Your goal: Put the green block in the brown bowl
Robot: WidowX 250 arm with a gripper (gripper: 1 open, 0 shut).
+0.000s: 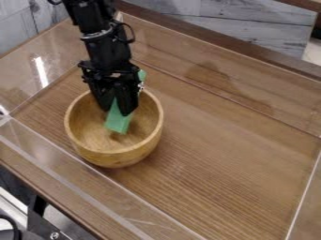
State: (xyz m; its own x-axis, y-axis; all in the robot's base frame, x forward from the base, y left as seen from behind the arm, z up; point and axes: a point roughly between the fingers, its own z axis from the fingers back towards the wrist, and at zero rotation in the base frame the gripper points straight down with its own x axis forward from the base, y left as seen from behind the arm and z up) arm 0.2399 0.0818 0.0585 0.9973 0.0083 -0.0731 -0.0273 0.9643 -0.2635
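The green block's lower end hangs inside the brown bowl [126, 153], so the block would come to rest in the bowl and the robot's gripper should open.
The brown bowl [126, 153], round, wooden and thick-walled, sits at the left of the wooden table. My black gripper [113, 99] points steeply down over the bowl's far side, its fingers reaching just inside the rim. The green block [116, 119] stands tilted between the fingers. Its lower end hangs inside the bowl, above the bottom, and its upper end pokes out to the right of the gripper, over the far rim. The gripper is shut on the block; the arm hides the block's middle.
Clear plastic walls [38, 66] fence the table [226, 122] on the left and front sides. A pale wood-plank-patterned wall [251, 23] runs along the back. The table's front edge drops off at the lower left.
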